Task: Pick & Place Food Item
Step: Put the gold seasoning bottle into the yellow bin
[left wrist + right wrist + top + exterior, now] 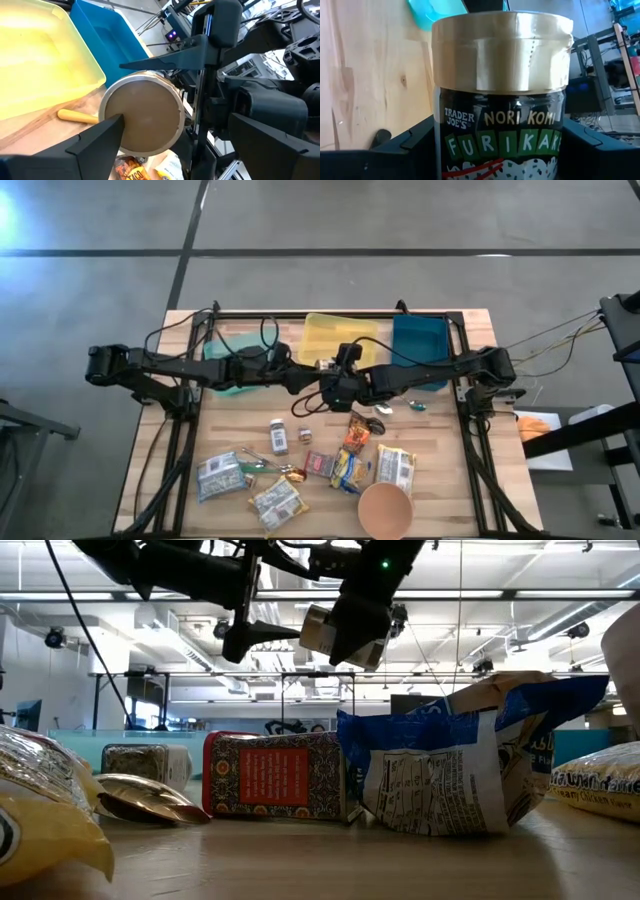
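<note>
The furikake jar needs to go over to and into the yellow tray, so the left gripper will grab the jar by its gold lid next.
A furikake jar with a dark label and a gold lid hangs in the air over the middle of the table, with my right gripper shut on it. In the high view the jar is just in front of the yellow tray. My left gripper is open and faces the jar's lid end. One of its fingers stands close beside the lid's rim; whether it touches cannot be told. In the low view the jar is well above the packets. My right gripper pinches the jar's labelled body between its two fingers, one on each side. The fingers lie across the jar, whose lid end points out sideways from them and toward my left gripper. The jar is lifted clear of the table.
Behind the grippers stand a yellow tray, a blue bin and a teal bin. Several food packets, a small jar and a brown bowl lie on the near half. A black frame runs around the tabletop.
</note>
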